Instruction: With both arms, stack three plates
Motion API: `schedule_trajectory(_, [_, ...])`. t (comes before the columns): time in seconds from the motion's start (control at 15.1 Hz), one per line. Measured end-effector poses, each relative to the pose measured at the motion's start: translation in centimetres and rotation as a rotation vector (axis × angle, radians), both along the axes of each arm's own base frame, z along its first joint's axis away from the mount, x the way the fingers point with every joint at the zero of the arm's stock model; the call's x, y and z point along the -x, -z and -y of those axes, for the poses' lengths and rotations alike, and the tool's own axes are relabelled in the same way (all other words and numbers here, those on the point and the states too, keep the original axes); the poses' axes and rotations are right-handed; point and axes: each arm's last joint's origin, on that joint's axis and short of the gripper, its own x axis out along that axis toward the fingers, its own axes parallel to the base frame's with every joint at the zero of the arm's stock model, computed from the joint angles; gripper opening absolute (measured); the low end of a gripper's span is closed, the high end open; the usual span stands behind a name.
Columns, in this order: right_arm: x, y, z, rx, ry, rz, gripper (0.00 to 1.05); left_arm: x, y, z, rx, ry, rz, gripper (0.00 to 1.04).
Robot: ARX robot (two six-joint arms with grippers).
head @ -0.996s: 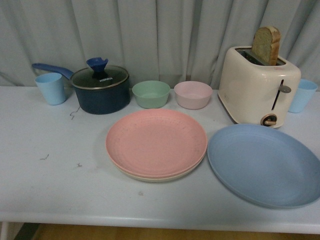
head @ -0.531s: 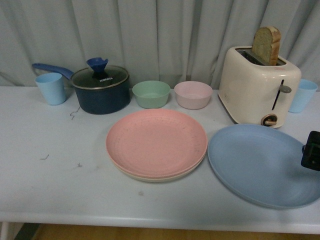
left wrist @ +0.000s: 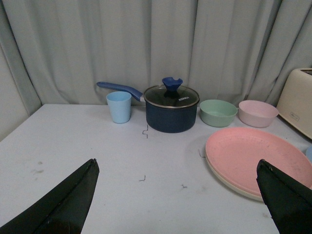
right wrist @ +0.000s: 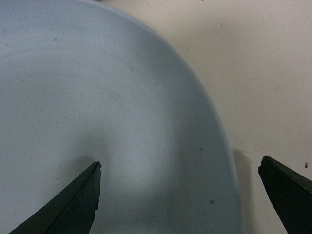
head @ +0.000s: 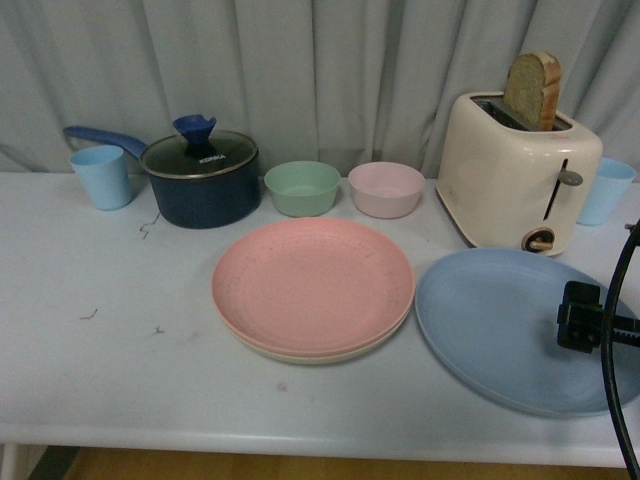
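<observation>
The right gripper grips the light blue plate by its rim (right wrist: 214, 124) next, to stack the light blue plate onto the pink plate.
The pink plate (head: 312, 285) lies on the beige plate, whose rim (head: 300, 355) shows beneath it, at the table's middle. To their right the light blue plate (head: 505, 325) lies alone. My right arm (head: 580, 315) reaches in from the right edge over that plate's right side. In the right wrist view my right gripper (right wrist: 180, 165) is open just above the blue plate (right wrist: 97, 97), straddling its rim. My left gripper (left wrist: 176, 162) is open and empty above bare table, with the pink plate (left wrist: 253, 158) off to one side. The left arm does not show in the front view.
Along the back stand a blue cup (head: 102, 176), a dark lidded pot (head: 200, 180), a green bowl (head: 302, 188), a pink bowl (head: 386, 189), a toaster (head: 518, 180) holding bread, and a second blue cup (head: 604, 190). A curtain hangs behind.
My right arm has come in from the right edge and moved left over the blue plate's right side. The plates have not moved.
</observation>
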Motion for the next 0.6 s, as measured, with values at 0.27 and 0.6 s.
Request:
schedule_trajectory(0.27, [-0.1,0.4,0.4,0.031,-0.001,-0.014,0.62,0.0,0.0,0.0,0.000,0.000,0.000,0.98])
schedule_trajectory(0.6, [0.0,0.1,1.4,0.022,0.004,0.018,0.10,0.0,0.0,0.0,0.000,0.000,0.000,0.98])
